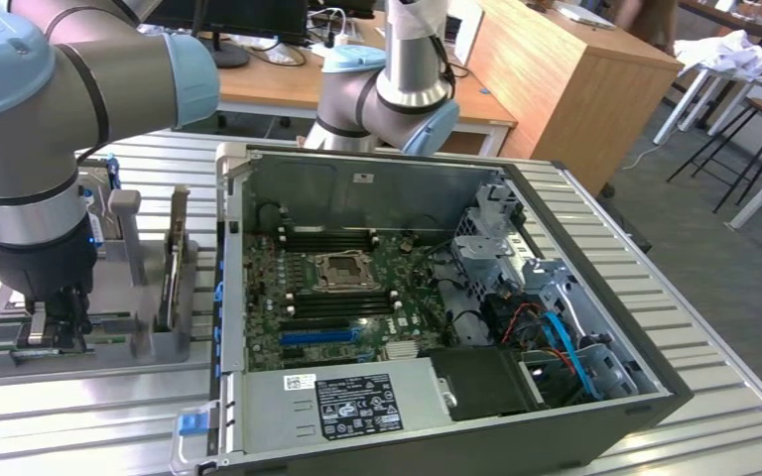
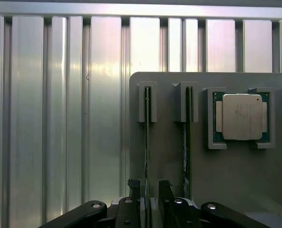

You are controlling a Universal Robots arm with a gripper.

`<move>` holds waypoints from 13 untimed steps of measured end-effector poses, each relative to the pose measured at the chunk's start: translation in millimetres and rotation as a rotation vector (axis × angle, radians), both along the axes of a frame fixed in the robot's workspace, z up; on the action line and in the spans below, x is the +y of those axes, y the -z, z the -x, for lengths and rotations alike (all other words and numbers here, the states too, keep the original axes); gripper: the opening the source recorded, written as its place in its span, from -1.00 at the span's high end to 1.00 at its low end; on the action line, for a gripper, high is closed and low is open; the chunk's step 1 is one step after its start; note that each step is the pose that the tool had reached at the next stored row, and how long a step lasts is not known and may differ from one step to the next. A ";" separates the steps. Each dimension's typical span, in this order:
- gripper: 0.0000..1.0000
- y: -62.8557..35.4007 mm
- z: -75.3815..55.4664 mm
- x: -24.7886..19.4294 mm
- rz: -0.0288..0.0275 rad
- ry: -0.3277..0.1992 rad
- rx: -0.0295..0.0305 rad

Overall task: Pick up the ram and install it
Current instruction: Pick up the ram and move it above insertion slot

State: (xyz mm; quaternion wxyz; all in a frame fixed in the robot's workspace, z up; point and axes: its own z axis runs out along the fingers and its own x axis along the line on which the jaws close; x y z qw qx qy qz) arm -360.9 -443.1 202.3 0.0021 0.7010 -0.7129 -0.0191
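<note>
My gripper grabs the ram by the middle of its long edge (image 2: 148, 202) next, to install it in the motherboard.
The ram (image 2: 147, 142) is a thin green stick standing on edge in the grey fixture (image 2: 226, 180), nearest the fixture's edge. In the exterior view the ram (image 1: 24, 350) lies along the fixture's (image 1: 90, 362) front. My gripper (image 2: 149, 206) is open, with one black finger (image 2: 133, 202) on each side of the ram's middle. I cannot tell whether the pads touch it. In the exterior view the gripper (image 1: 63, 335) points straight down over the fixture, at that view's left. A twin green stick (image 2: 187, 142) stands in the holder beside it.
A silver processor (image 2: 241, 116) sits in a pocket of the fixture past the twin stick. The open computer case (image 1: 579, 228) lies at the exterior view's right, its motherboard (image 1: 341, 288) showing black and blue slots (image 1: 317, 337). Ribbed aluminium table (image 2: 60, 118) surrounds both.
</note>
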 end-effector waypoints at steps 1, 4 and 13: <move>0.40 0.0 0.0 0.0 0.0000 0.000 -0.0001; 0.58 0.0 0.0 0.0 0.0000 0.000 0.0000; 0.58 0.0 0.0 -0.8 0.0000 0.000 0.0000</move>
